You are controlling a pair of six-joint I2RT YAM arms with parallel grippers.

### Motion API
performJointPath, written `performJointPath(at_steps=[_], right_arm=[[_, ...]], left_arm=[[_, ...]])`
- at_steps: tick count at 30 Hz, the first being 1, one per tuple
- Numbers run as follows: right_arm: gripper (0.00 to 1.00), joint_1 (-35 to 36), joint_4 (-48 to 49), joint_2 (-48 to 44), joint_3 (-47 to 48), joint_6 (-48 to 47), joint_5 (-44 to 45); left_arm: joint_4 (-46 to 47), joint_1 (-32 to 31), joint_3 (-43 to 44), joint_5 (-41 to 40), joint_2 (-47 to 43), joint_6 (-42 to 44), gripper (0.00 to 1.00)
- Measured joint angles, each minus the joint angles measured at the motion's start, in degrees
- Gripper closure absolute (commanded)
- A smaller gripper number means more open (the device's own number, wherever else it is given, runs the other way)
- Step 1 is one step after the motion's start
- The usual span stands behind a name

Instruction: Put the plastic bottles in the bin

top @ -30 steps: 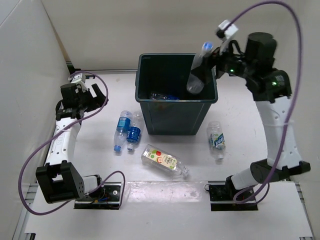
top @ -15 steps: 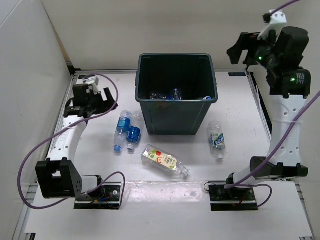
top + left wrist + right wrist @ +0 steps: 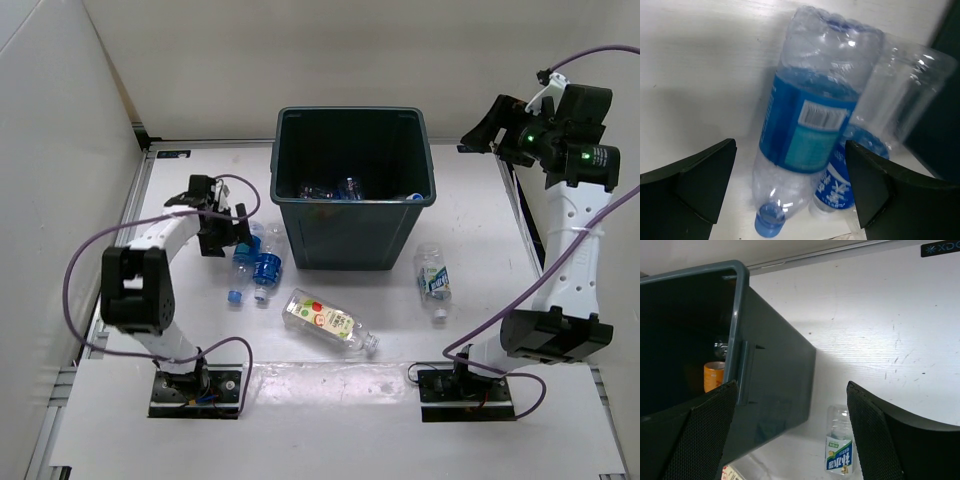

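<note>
My left gripper isn't ready to close yet, because most of the blue label (image 3: pixel 246 250) (image 3: pixel 807 127) on the nearer blue bottle is past my fingers. It should move down about 3 cm and to the right about 2 cm first, then close on the bottle.
The dark teal-grey bin (image 3: pixel 352 113) stands at the table's middle back, with bottles lying in its bottom (image 3: pixel 330 189). Two blue-labelled bottles (image 3: pixel 243 258) (image 3: pixel 267 268) lie side by side left of the bin. My left gripper (image 3: pixel 222 232) is open just left of them, and in the left wrist view it (image 3: pixel 790 142) straddles the nearer blue bottle (image 3: pixel 810 130), with the other (image 3: pixel 840 185) beside it. The fruit-label bottle (image 3: pixel 325 320) lies in front of the bin. The white-and-blue bottle (image 3: pixel 432 278) (image 3: pixel 840 446) lies to the bin's right. My right gripper (image 3: pixel 480 135) (image 3: pixel 790 385) is open and empty, raised right of the bin (image 3: pixel 775 390).
White walls close in the left side and the back. An orange item (image 3: pixel 714 375) shows inside the bin. The arm bases sit at the near edge, with purple cables looping from each arm.
My right gripper let go of a bottle over the bin and drew back to the right, now empty. My left gripper moved down and right to the two blue bottles.
</note>
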Motion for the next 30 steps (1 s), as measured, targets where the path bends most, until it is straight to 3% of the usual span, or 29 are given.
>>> performJointPath(at_steps=[5, 10, 18, 21, 25, 30], right_arm=[[0.1, -0.13, -0.09, -0.61, -0.17, 0.22, -1.18], [0.1, -0.79, -0.09, -0.63, -0.17, 0.55, -1.9], [0.1, -1.99, -0.02, -0.68, -0.66, 1.57, -2.73], [0.1, -2.34, 0.04, -0.72, -2.14, 1.6, -2.86], [0.11, -3.08, -0.13, -0.72, -4.61, 1.57, -2.86], [0.12, -3.28, -0.02, -0.72, -7.89, 1.44, -2.8]], left_arm=[[-3.93, -1.95, 5.6, -0.11, 9.05, 0.17, 0.0], [-6.1, -3.21, 6.84, -0.15, 11.34, 0.11, 0.02], [-9.64, -2.67, 12.57, -0.15, 15.15, 0.2, 0.41], [-10.43, -2.08, 14.23, -0.28, 15.41, 0.24, 0.42], [-11.91, -0.48, 17.05, -1.03, 14.01, 0.22, 0.51], [-12.48, 2.69, 27.8, -2.69, 9.73, 0.0, 0.55]])
